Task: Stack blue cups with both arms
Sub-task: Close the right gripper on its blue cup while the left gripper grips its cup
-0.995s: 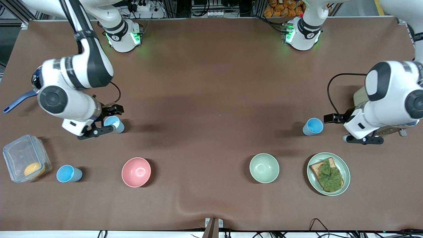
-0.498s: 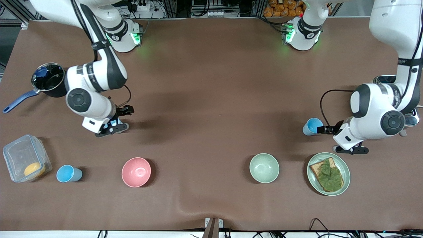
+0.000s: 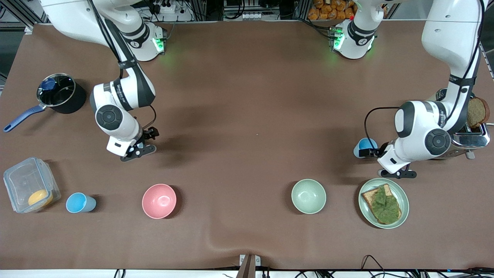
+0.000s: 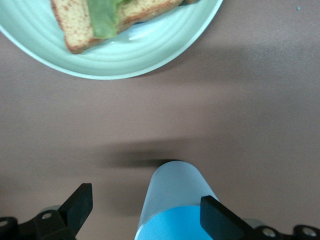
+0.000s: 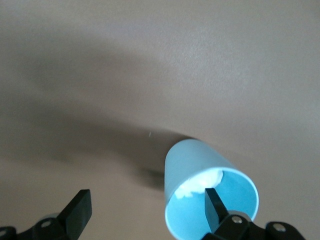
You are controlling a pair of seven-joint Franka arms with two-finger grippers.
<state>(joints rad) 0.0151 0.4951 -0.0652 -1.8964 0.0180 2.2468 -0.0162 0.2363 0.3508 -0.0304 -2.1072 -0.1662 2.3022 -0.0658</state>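
Observation:
I need to grip the brighter blue cup near the green plate by its rim (image 3: 372,141) with my left gripper next. Then it can be stacked with the paler blue cup.
The paler blue cup (image 5: 200,200) with a white patch inside stands upright. My right gripper (image 5: 147,210) is open over it: one finger (image 5: 214,205) is in the cup's mouth and the other (image 5: 80,210) is outside, apart from it. In the front view my right gripper (image 3: 142,143) hides this cup. A brighter blue cup (image 3: 362,147) stands near the plate. My left gripper (image 3: 380,161) is open around this cup (image 4: 175,200), which sits close to one finger (image 4: 217,217). A third blue cup (image 3: 80,202) stands beside the clear container.
A pink bowl (image 3: 159,200) and a pale green bowl (image 3: 308,196) sit near the front camera. A green plate (image 3: 364,210) holds bread with lettuce; it also shows in the left wrist view (image 4: 150,55). A black pot (image 3: 58,92), a clear container (image 3: 29,185) and a toaster (image 3: 469,137) stand at the table's ends.
Both arms have swung in and come lower. My right gripper now covers the paler cup. My left gripper has moved up to the brighter cup and now straddles it.

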